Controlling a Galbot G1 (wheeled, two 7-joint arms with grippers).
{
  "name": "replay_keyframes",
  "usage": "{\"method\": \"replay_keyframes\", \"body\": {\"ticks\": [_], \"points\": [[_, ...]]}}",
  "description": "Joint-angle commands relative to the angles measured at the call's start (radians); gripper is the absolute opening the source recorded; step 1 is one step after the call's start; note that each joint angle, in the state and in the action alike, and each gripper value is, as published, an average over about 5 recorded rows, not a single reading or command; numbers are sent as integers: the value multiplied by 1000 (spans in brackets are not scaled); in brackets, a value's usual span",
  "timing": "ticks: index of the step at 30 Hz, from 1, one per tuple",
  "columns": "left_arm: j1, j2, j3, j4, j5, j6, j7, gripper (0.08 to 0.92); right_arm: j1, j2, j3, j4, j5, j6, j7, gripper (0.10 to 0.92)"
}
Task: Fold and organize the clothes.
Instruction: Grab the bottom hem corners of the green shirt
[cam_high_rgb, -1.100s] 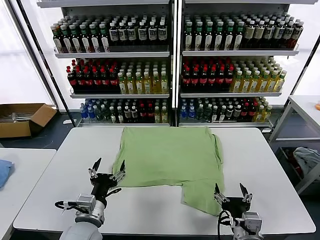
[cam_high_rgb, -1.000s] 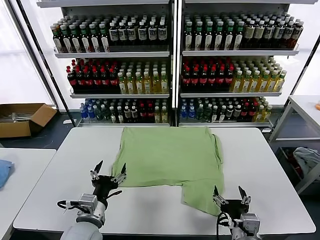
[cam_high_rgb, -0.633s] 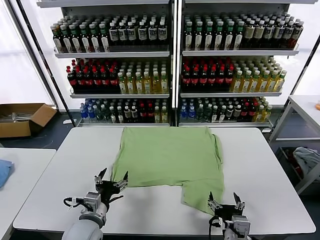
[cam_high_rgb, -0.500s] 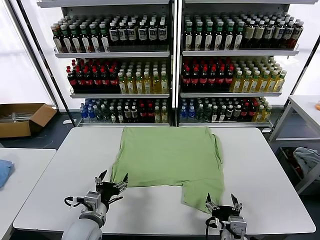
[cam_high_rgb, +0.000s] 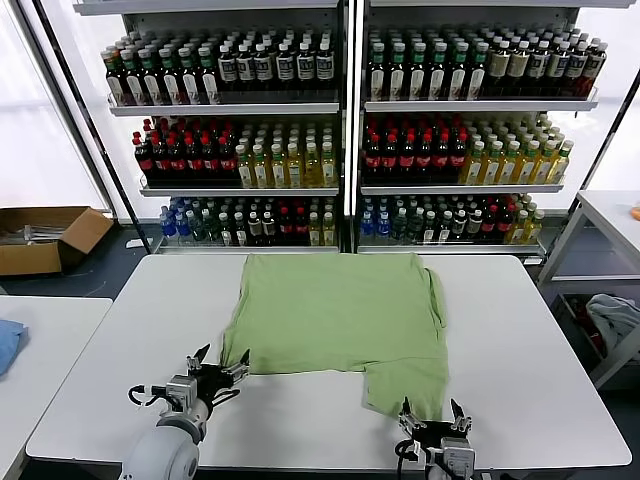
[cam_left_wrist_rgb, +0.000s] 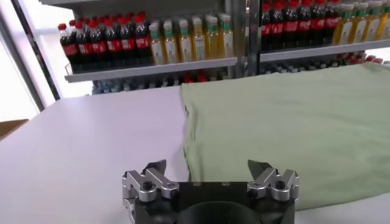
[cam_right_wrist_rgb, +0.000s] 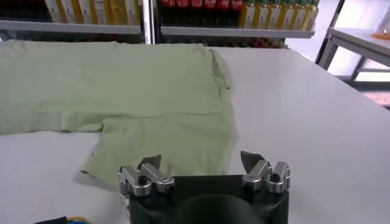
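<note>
The left gripper grips the light green shirt (cam_high_rgb: 335, 310) by the corner of its hem (cam_high_rgb: 232, 366) next, to fold it over on itself.
One light green shirt (cam_high_rgb: 340, 315) lies spread on the white table (cam_high_rgb: 520, 330), plain side up, with a sleeve hanging toward the front right. My left gripper (cam_high_rgb: 218, 366) is open at the shirt's near-left corner, its fingers (cam_left_wrist_rgb: 155, 168) straddling the cloth's edge (cam_left_wrist_rgb: 186, 152). My right gripper (cam_high_rgb: 432, 416) is open just in front of the sleeve's hem (cam_right_wrist_rgb: 164, 164), low at the table's front edge. Nothing sits between either pair of jaws. In the wrist views the shirt (cam_left_wrist_rgb: 292, 115) (cam_right_wrist_rgb: 122, 79) stretches ahead of each gripper (cam_left_wrist_rgb: 207, 168) (cam_right_wrist_rgb: 201, 161).
Shelves of bottles (cam_high_rgb: 340, 130) stand behind the table. A cardboard box (cam_high_rgb: 40, 238) is on the floor at far left, a blue cloth (cam_high_rgb: 5, 345) on a side table, and a grey-white bundle (cam_high_rgb: 615, 320) under a table at right.
Both grippers have sunk lower toward the table's front. The right one slid left toward the sleeve's hem; the left one shifted slightly down. Both stayed open. The shirt has not moved.
</note>
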Motion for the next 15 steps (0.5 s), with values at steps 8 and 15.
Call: {"method": "replay_keyframes", "body": {"ticks": [8, 15], "points": [[-5, 1, 3, 52, -18, 10, 7, 823, -19, 3, -3, -14, 6, 10, -1, 803], [21, 1, 3, 48, -13, 15, 13, 781, -42, 4, -5, -25, 10, 38, -12, 629]]}}
